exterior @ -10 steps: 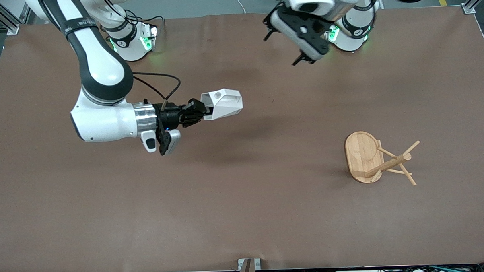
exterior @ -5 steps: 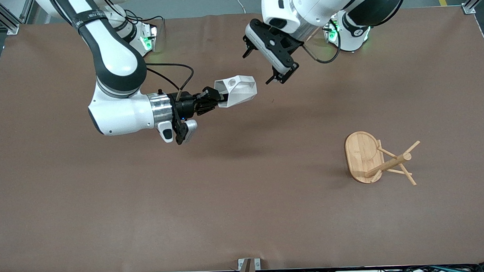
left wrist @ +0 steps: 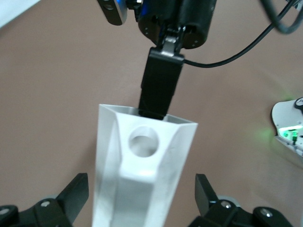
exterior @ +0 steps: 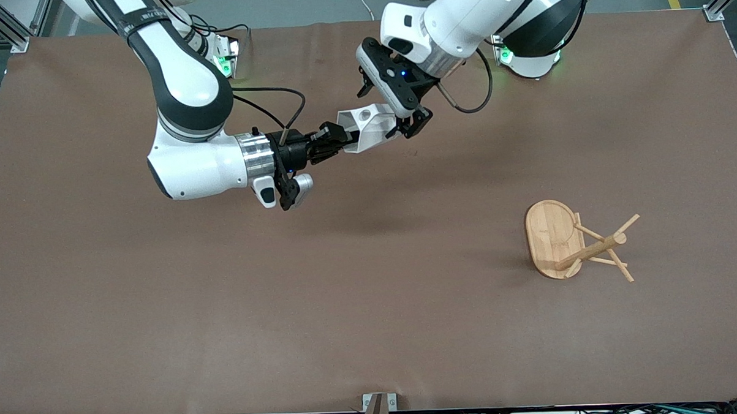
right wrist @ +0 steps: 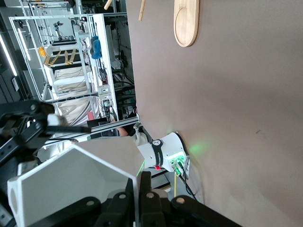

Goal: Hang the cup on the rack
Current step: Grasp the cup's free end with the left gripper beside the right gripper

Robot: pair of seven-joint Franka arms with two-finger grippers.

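Note:
My left gripper will hold the cup by its tapered end (left wrist: 129, 215), and this leaves the cup's round hole (left wrist: 143, 142) free to go onto the rack.
The white faceted cup (exterior: 365, 126) is held in the air over the table's middle, on its side. My right gripper (exterior: 335, 138) is shut on the cup's rim wall, also in the right wrist view (right wrist: 140, 177), where the cup (right wrist: 71, 187) fills the corner. My left gripper (exterior: 382, 114) is open around the cup's tapered end. In the left wrist view its gripper (left wrist: 141, 184) has fingers (left wrist: 78, 189) on either side of the cup (left wrist: 142, 189), with gaps. The tab's round hole (left wrist: 144, 142) faces this camera. The bamboo rack (exterior: 581, 245) stands toward the left arm's end, nearer the front camera.
The brown table cover (exterior: 347, 306) carries nothing else. The rack's oval base (right wrist: 185, 21) shows in the right wrist view. The arm bases (exterior: 207, 62) stand at the table's edge farthest from the front camera.
My right gripper carried the cup toward the left arm's end. My left gripper came down from above and now straddles the cup's tapered end.

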